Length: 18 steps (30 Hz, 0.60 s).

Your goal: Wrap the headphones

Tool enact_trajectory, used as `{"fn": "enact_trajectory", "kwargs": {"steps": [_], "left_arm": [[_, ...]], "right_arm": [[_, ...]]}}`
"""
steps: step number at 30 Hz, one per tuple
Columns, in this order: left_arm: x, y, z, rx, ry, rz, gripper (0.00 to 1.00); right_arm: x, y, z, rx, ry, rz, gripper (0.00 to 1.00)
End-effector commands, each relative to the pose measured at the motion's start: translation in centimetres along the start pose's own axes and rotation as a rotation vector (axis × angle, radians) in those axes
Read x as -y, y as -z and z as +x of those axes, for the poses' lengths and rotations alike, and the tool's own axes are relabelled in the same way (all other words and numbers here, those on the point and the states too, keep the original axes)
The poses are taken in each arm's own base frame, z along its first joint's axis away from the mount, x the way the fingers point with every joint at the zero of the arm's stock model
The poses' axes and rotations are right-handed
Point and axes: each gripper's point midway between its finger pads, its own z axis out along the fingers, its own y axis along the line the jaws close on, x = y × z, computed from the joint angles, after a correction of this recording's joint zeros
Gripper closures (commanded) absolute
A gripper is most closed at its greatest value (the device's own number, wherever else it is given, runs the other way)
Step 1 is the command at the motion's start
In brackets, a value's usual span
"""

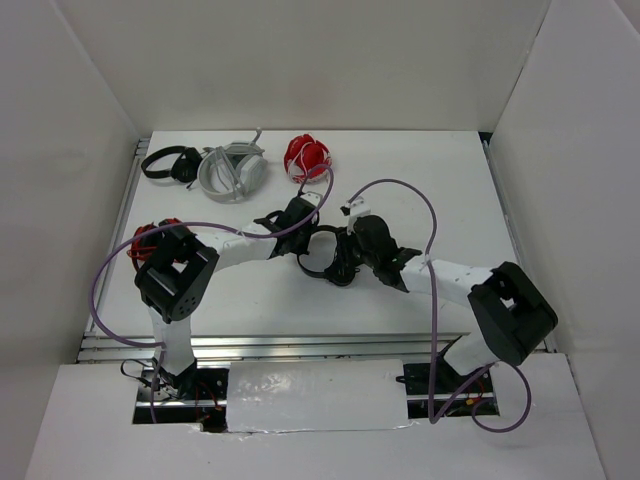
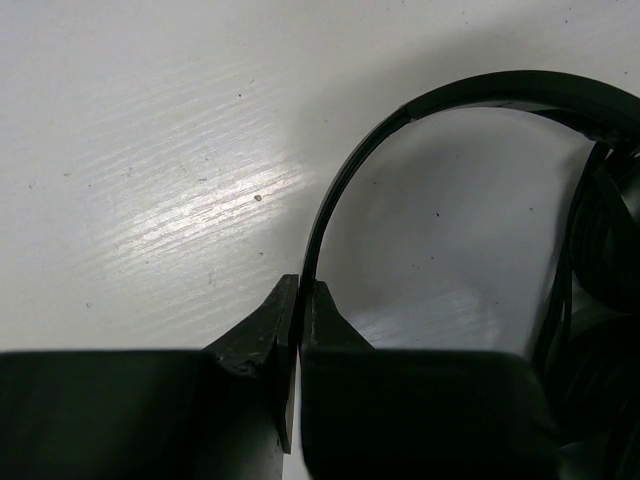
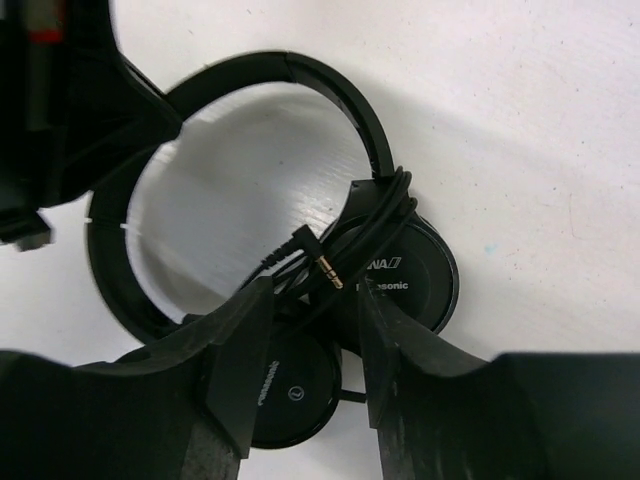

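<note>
The earcups are lying on the flat table, so the robot's left gripper will let go of the headphones. The headphones would end up resting at the middle of the table.
The small black headphones [image 1: 330, 274] lie at the table's middle between both grippers. My left gripper [image 2: 300, 288] is shut on their thin headband [image 2: 400, 115], which arcs up and to the right from the jaws. My right gripper [image 3: 313, 290] is open, its fingers [image 3: 240, 350] straddling the two stacked earcups [image 3: 410, 275] without gripping them. The black cable [image 3: 392, 200] lies bundled over the earcups, and its gold jack plug [image 3: 330, 270] rests loose between the fingertips. In the top view the left gripper [image 1: 306, 240] and right gripper [image 1: 350, 258] meet over the headphones.
At the back left lie another black pair [image 1: 168, 163] and larger grey-white headphones [image 1: 232, 172], with a red bundle [image 1: 306, 155] beside them. A second red item [image 1: 148, 240] sits behind the left arm's elbow. White walls enclose the table.
</note>
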Motion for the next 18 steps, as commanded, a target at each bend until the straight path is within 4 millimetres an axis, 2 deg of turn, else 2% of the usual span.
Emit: {"fn": "enact_trajectory", "kwargs": {"steps": [1,4,5,6,7,8,9,11,12,15,18], "left_arm": [[-0.2,0.0,-1.2,0.017,-0.010,-0.022,0.98],[-0.2,0.1,-1.5,0.017,-0.007,-0.022,0.91],[-0.2,0.2,-1.6,0.019,-0.008,-0.019,0.83],[-0.1,0.2,-1.8,0.021,-0.006,-0.016,0.79],[0.0,0.3,-1.9,0.023,-0.007,-0.012,0.67],[0.0,0.4,-2.1,0.028,-0.007,-0.012,0.63],[0.0,0.6,-2.3,0.029,-0.005,-0.010,0.51],[0.1,0.6,-2.4,0.027,-0.004,-0.009,0.42],[0.2,0.8,-2.7,0.031,-0.002,-0.005,0.34],[0.2,0.9,-2.9,0.035,0.002,-0.007,0.29],[0.1,1.5,-4.2,0.057,0.011,-0.011,0.28]], "right_arm": [[-0.6,2.0,-2.9,0.089,-0.029,-0.033,0.52],[-0.9,2.7,-3.7,0.106,-0.029,-0.049,0.48],[-0.9,3.2,-4.4,0.121,-0.029,-0.055,0.47],[-1.1,3.4,-4.7,0.128,-0.023,-0.061,0.46],[-1.0,3.5,-5.0,0.131,-0.026,-0.057,0.46],[-0.9,3.8,-5.5,0.139,-0.027,-0.056,0.46],[-0.8,3.9,-5.9,0.142,-0.028,-0.049,0.46],[-0.5,4.2,-6.4,0.152,-0.033,-0.034,0.46],[-0.5,4.4,-6.6,0.155,-0.034,-0.033,0.45],[-0.4,5.1,-7.2,0.170,-0.049,-0.036,0.43],[0.1,6.1,-8.0,0.190,-0.089,-0.013,0.42]]}}
